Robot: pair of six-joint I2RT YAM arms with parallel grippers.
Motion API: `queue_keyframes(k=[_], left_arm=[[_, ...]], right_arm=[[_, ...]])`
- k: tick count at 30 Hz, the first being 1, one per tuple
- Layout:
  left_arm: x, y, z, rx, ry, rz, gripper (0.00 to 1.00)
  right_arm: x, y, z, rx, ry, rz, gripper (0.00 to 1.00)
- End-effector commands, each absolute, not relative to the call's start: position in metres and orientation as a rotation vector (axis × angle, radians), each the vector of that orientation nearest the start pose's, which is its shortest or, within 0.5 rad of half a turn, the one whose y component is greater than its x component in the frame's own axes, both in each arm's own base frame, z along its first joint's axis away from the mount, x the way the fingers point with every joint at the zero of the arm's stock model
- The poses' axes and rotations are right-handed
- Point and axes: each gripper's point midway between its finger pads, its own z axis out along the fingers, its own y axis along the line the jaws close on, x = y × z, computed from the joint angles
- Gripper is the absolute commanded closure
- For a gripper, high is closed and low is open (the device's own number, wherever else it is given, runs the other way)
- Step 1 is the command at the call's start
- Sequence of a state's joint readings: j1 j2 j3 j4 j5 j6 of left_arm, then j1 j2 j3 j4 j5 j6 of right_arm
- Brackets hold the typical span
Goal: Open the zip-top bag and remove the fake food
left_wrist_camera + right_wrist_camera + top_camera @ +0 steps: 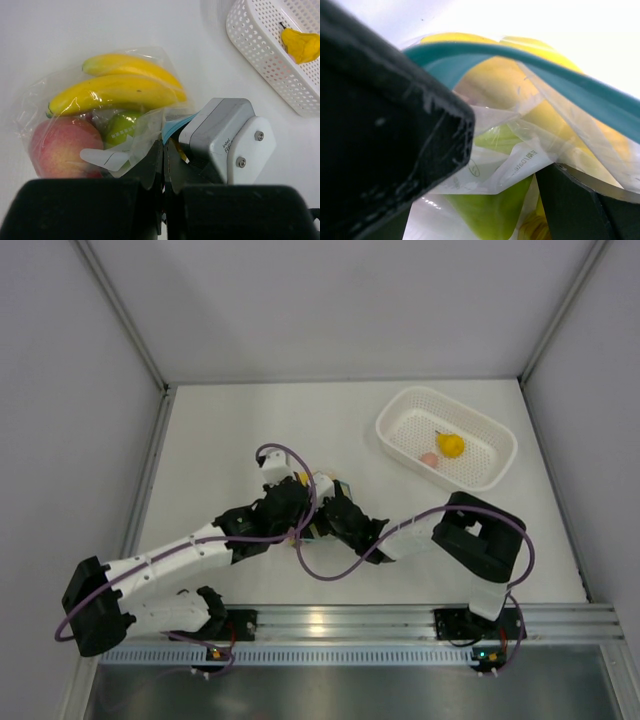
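I need to grab the green pear (490, 210) across its sides at the bag's opening with my right gripper next, to take it out through that opening.
The clear zip-top bag (35, 107) lies mid-table and holds yellow bananas (120, 90), a green pear (120, 127) and a red-pink fruit (57, 147). My left gripper (164, 146) is shut on the bag's edge beside the light blue zip strip (175, 127). My right gripper (505, 150) is at the bag's mouth. Its jaws stand apart, with film and the green pear (490, 210) between them. The zip strip (545, 65) arcs above. In the top view both grippers, left (300, 502) and right (335, 508), meet over the bag (322, 483).
A white perforated basket (400, 425) stands at the back right and holds a small yellow fruit (450, 445) and a pink piece (428, 459). It also shows in the left wrist view (260, 55). Metal frame rails border the table.
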State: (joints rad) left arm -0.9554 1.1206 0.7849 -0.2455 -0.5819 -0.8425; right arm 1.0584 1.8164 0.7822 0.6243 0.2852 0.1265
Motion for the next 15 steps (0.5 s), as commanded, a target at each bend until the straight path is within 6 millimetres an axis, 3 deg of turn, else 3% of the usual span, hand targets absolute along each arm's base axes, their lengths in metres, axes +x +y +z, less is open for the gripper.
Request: queue_keyframes(k=[1, 10, 15], left_arm=[[0.223, -0.281, 0.199, -0.065, 2.078, -0.748, 1.0], [0.225, -0.278, 0.201, -0.052, 2.07, -0.721, 1.0], [0.227, -0.275, 0.204, -0.055, 2.062, -0.712, 1.0]], right_arm=[[0.237, 0.326, -0.051, -0.829, 2.252, 0.271, 0.05], [0.227, 0.313, -0.066, -0.884, 2.345, 0.223, 0.01], [0.218, 0.317, -0.055, -0.875, 2.335, 0.317, 0.0]])
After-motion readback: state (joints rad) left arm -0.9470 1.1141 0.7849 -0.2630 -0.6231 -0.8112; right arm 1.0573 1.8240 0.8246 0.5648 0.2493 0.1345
